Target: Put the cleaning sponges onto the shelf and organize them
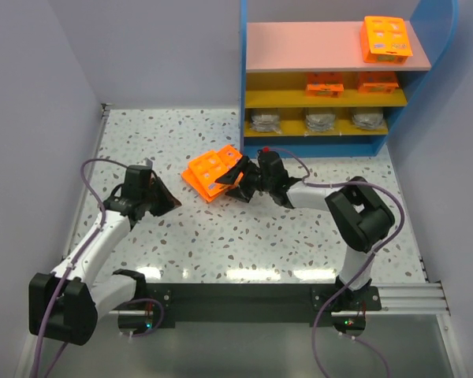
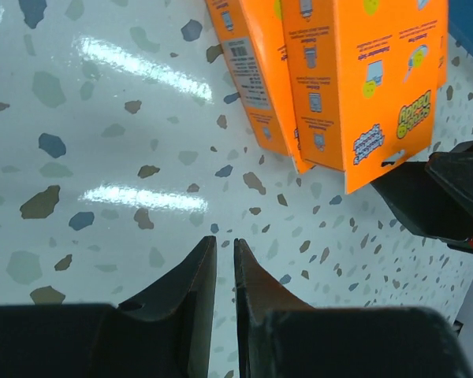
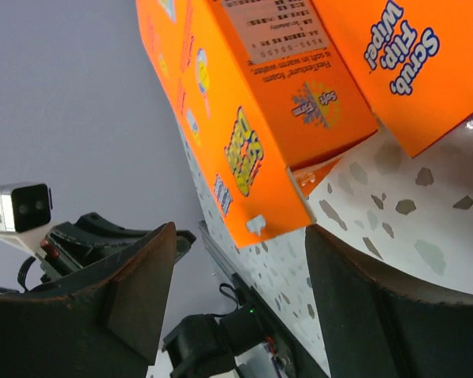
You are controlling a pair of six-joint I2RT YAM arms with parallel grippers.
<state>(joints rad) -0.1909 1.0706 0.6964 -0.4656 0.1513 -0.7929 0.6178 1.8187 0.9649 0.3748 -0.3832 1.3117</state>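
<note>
The robot's right gripper next needs to grab the nearest orange sponge pack by the pack's thin flap that sticks out, which leaves the pack's body free, to place it on the shelf.
A leaning pile of orange sponge packs (image 1: 211, 173) lies on the speckled table in front of the shelf (image 1: 243, 79). My right gripper (image 1: 240, 179) is open at the pile's right end. In the right wrist view the nearest pack's (image 3: 260, 118) corner sits just at the mouth of the gripper (image 3: 240, 232), touching neither finger. My left gripper (image 1: 164, 201) hovers left of the pile, all but shut and holding nothing (image 2: 225, 240), with the packs (image 2: 355, 71) ahead of it. On the shelf are one orange pack (image 1: 386, 38) on the pink top, two orange packs (image 1: 325, 84) on the upper yellow board, and three grey wrapped pads (image 1: 322, 120) below.
Grey walls close in the table on the left (image 1: 31, 118) and right (image 1: 449, 157). The black mounting rail (image 1: 244, 299) runs along the near edge. The right arm's elbow (image 1: 363, 213) stands near the shelf's front.
</note>
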